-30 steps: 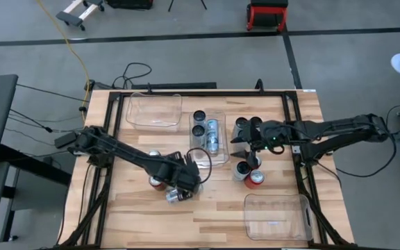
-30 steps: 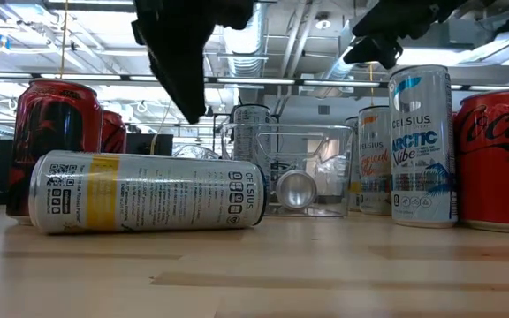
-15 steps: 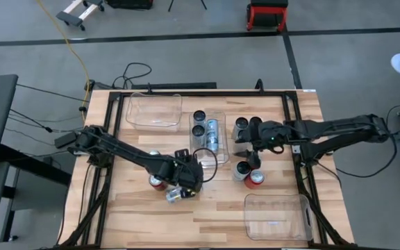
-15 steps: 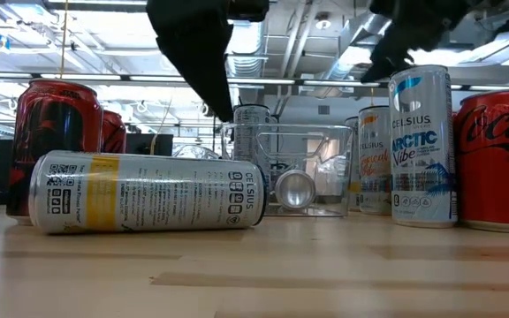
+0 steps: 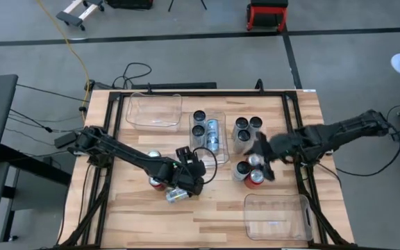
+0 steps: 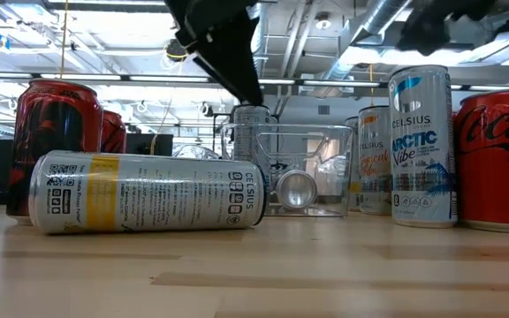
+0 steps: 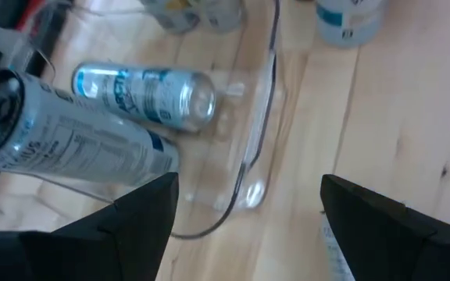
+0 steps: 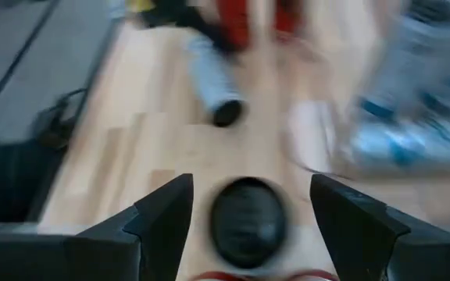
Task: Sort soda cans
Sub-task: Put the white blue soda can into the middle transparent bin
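The silver can is to be sorted into the middle bin, so the robot's right gripper will next take hold of the can's dark-rimmed top end (image 5: 242,167).
My left gripper (image 5: 194,165) hangs open over the table's middle, above and just beyond a silver soda can (image 5: 174,195) that lies on its side. Its fingers (image 7: 148,212) point at the near corner of the middle clear bin (image 7: 258,133), where a silver can lies beside two upright dark ones (image 5: 199,123). Red cans (image 5: 157,182) stand next to the lying can. My right gripper (image 5: 261,157) is open above an upright silver can (image 5: 242,170) and a red can (image 5: 254,179). A dark round can top (image 8: 244,222) shows below its fingers, apart from them.
One clear bin (image 5: 154,111) stands at the far left and another (image 5: 276,217) at the near right. Three upright cans (image 5: 247,126) stand right of the middle bin. In the low view the lying can (image 6: 144,193) is in front and tall cans (image 6: 422,146) stand at the right.
My right gripper has swung toward the table's near edge, away from the far can group and over the silver and red cans, staying open. My left gripper has turned at the wrist toward the middle bin without shifting much. No can has moved.
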`<state>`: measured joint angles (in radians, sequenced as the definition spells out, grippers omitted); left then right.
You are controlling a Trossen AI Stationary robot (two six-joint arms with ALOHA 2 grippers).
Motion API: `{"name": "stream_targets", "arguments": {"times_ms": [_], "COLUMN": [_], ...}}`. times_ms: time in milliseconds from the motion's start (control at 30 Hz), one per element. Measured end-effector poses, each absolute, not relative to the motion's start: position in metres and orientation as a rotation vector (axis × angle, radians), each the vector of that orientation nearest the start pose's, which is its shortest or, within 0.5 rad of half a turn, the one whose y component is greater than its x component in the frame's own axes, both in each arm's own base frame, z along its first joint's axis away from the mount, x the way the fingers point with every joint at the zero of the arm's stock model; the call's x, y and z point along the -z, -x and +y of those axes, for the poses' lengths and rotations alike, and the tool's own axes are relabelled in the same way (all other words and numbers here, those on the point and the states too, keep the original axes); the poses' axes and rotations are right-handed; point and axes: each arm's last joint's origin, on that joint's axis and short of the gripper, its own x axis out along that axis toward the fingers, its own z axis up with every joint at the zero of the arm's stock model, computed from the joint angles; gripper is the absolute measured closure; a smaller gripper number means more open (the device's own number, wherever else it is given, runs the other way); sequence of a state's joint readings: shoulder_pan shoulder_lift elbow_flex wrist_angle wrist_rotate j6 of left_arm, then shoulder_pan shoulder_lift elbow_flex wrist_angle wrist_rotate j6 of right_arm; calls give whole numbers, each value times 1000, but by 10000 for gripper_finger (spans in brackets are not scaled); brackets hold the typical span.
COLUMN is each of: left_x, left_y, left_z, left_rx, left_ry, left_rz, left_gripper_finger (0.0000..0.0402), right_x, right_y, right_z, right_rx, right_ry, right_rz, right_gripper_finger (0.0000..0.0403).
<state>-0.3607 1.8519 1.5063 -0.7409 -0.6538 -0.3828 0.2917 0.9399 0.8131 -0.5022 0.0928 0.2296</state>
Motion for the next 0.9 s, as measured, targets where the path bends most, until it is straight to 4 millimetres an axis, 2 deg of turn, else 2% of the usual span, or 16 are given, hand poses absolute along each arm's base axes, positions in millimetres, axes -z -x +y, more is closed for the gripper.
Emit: {"name": "stream_targets", "arguments": {"times_ms": [233,433,567,733,800,900], "left_x": [-252,-254,-253,-253,-253,-253], "left_y": [-368,-370,-369,-369,-369,-369], "left_z": [-127,-128,-128,-128,-128,-128], "left_rx": [-450,-448,-455,-455,-455,-455], "left_ry": [-161,-138,-127,-126,-126,-126], "left_rz": [827,800,801,801,801,802], "left_gripper_finger": [96,96,96,96,96,96], "right_x": [-277,-271,-270,-269,-269,-269], "right_y": [-184,-191,-192,-193,-194,-194], "right_z": [80,80,76,74,74,73], "right_rx": [-100,-38,-31,-97,-111,-110], "right_ry": [46,117,112,86,75,77], "right_rz": [682,691,710,731,737,739], "right_gripper_finger": [122,120,89,16,9,23]}}
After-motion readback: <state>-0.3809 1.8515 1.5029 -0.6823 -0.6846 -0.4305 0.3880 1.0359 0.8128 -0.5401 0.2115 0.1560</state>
